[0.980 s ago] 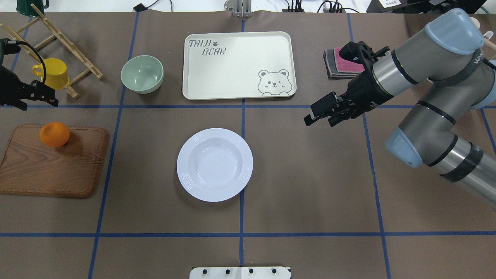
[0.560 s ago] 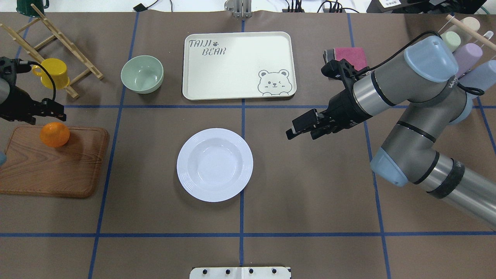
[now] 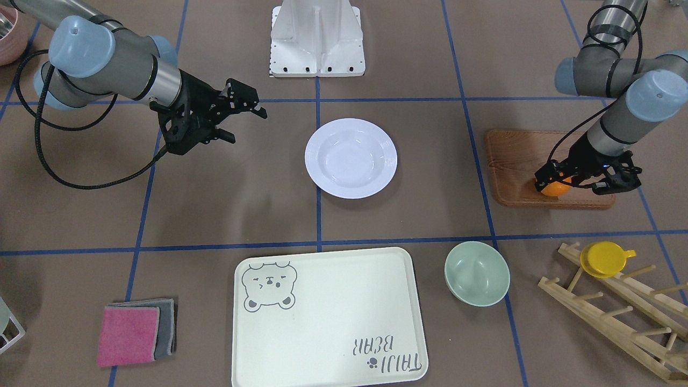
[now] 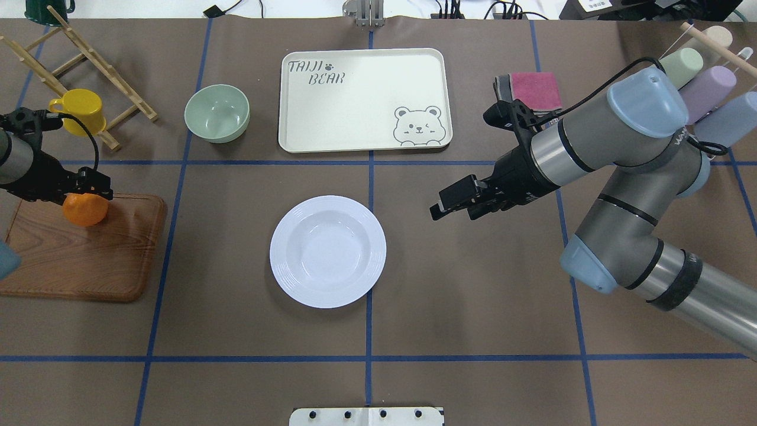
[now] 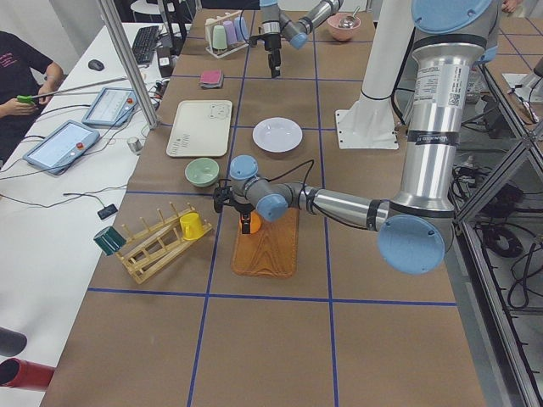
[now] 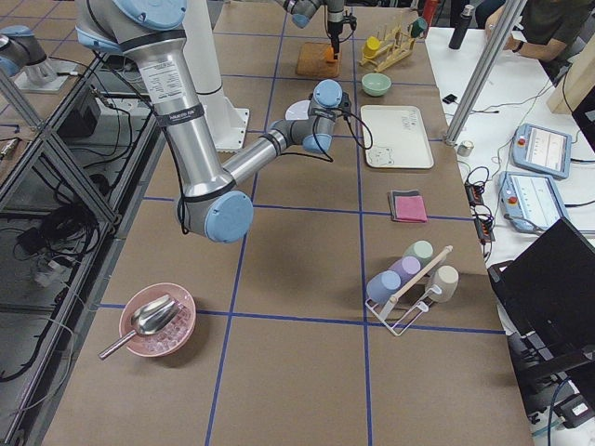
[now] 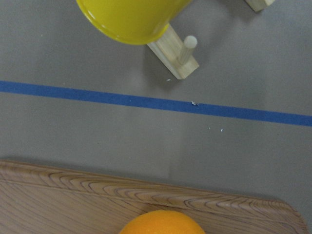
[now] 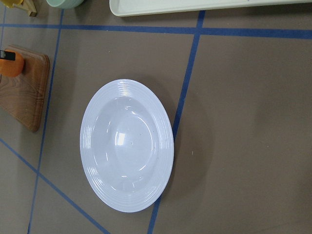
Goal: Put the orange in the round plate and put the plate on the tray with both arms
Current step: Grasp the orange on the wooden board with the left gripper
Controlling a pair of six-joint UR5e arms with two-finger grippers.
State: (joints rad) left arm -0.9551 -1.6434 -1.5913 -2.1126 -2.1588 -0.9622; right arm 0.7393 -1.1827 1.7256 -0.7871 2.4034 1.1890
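Note:
The orange has to go in the round plate (image 3: 351,158). My left gripper will next grab the orange by its round body (image 3: 556,190).
The orange (image 4: 86,211) sits at the far edge of a brown wooden board (image 4: 77,260) on the left. My left gripper (image 4: 83,192) hangs open just over the orange's far side, fingers not closed on it; in the front-facing view the gripper (image 3: 580,183) partly hides the orange (image 3: 555,188). The left wrist view shows only the top of the orange (image 7: 163,223). The white round plate (image 4: 327,251) lies empty at the table's middle. My right gripper (image 4: 452,214) is open in the air, right of the plate and apart from it. The cream tray (image 4: 364,100) lies empty beyond the plate.
A pale green bowl (image 4: 217,113) stands left of the tray. A wooden rack (image 4: 89,56) with a yellow cup (image 4: 83,109) is at the far left. Folded pink and grey cloths (image 4: 535,86) lie right of the tray, and a rack of pastel cups (image 4: 698,83) stands far right.
My left gripper has come nearer and rightward, down onto the orange's far side. My right gripper has moved left and nearer, toward the plate.

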